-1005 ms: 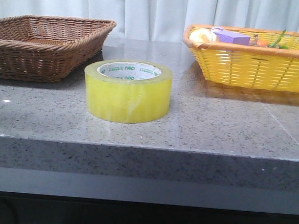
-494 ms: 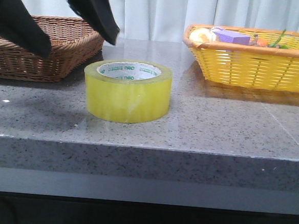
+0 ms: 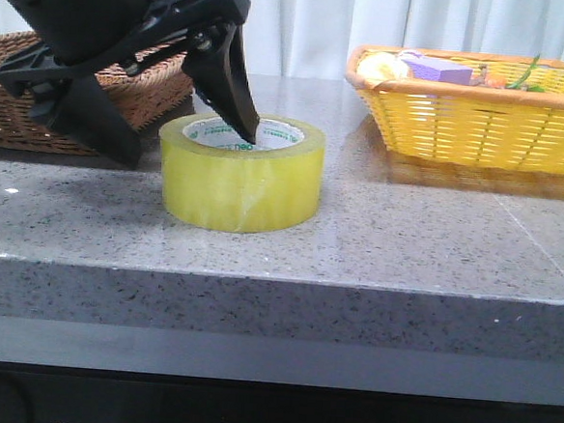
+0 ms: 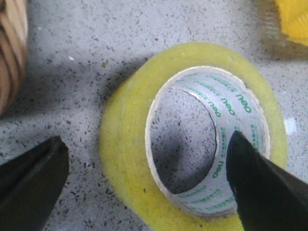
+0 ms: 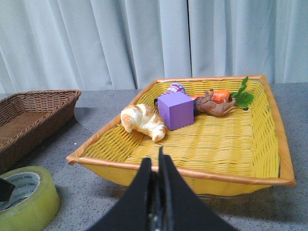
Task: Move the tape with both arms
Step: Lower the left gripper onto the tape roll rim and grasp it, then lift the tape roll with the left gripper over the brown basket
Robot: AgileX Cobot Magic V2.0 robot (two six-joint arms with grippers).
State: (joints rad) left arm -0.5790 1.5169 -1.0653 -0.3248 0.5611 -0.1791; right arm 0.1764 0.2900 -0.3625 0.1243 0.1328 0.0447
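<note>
My left gripper's fingers straddle the tape's yellow side beside the tape's white core, so closing now would catch the tape. It is time to close.
The tape, a wide yellow roll with a white core and green lettering, lies flat on the grey stone table, near its front edge. My left gripper is open and low over the roll's left wall: one finger tip is inside the core, the other is outside to the left. The left wrist view shows the tape between the spread fingers of the left gripper, with no visible contact. My right gripper is shut and empty, held before the yellow basket, out of the front view. The tape shows at that view's corner.
A brown wicker basket stands at the back left, behind the left arm. A yellow basket at the back right holds a purple block, a croissant and a carrot. The table's front edge runs just before the tape.
The left arm came into view from the upper left and dropped onto the tape; its fingers now straddle the roll's left wall. The tape has not moved.
</note>
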